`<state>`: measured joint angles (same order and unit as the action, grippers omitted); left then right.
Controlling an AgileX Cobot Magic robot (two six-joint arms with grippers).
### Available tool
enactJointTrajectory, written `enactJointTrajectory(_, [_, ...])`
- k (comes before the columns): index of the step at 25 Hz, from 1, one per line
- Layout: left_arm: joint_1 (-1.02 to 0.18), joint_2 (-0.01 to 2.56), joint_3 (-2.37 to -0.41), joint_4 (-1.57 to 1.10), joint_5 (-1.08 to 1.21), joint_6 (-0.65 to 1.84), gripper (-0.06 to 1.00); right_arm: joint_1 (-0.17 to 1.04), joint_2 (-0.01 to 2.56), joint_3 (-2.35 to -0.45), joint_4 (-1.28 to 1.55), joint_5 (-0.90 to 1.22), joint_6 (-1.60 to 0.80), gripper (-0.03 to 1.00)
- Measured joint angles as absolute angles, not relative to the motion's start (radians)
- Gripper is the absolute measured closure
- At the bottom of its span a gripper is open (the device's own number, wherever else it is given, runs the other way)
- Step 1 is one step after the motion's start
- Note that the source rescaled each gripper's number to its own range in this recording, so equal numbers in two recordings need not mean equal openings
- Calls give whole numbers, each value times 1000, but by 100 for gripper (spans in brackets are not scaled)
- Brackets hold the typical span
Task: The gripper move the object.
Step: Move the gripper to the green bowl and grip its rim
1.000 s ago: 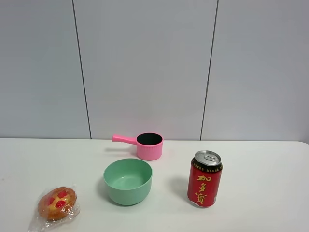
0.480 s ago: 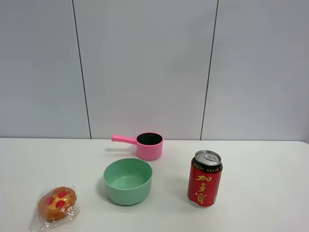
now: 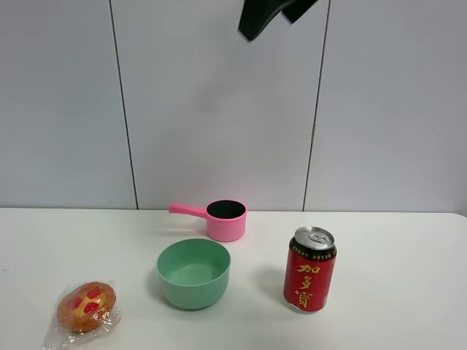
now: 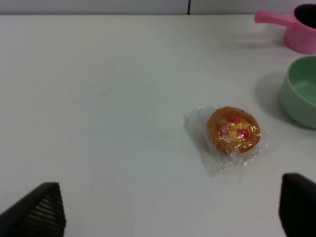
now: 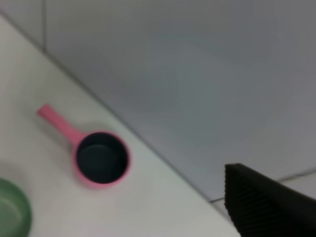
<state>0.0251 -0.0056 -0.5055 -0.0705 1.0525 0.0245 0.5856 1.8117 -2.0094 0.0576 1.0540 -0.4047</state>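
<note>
The mint-green bowl is beside the pink handled pot [image 3: 225,221]. My right gripper will next grab the mint-green bowl by its rim [image 3: 228,257] to move it away from there.
The mint-green bowl [image 3: 193,273] stands upright and empty on the white table, front centre. It also shows at the edge of the left wrist view [image 4: 301,91] and in a corner of the right wrist view [image 5: 12,212]. My right gripper [image 3: 281,13] hangs high at the top of the exterior view, far above the bowl, with its jaws apart and nothing in them. Only one of its fingers [image 5: 264,207] shows in the right wrist view. My left gripper [image 4: 168,212] is open and empty low over the table, left of the bowl; it is out of the exterior view.
A small pink handled pot [image 3: 226,219] stands just behind the bowl. A red drink can [image 3: 310,270] stands upright to the bowl's right. A wrapped bun [image 3: 87,306] lies at the front left, between my left gripper and the bowl. A grey panelled wall backs the table.
My right gripper has come into the top of the exterior view; it was not visible before. The bowl, pot, can and bun have not moved.
</note>
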Motion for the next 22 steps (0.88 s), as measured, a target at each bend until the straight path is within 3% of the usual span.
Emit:
enactJointTrajectory(9, [25, -6, -505, -71, 1053, 24, -6, 607, 2132, -2067, 47, 1081, -127, -3])
enactJointTrajectory(22, [25, -6, -505, -71, 1053, 24, -6, 668, 2275, -2070, 46, 1147, 0, -2])
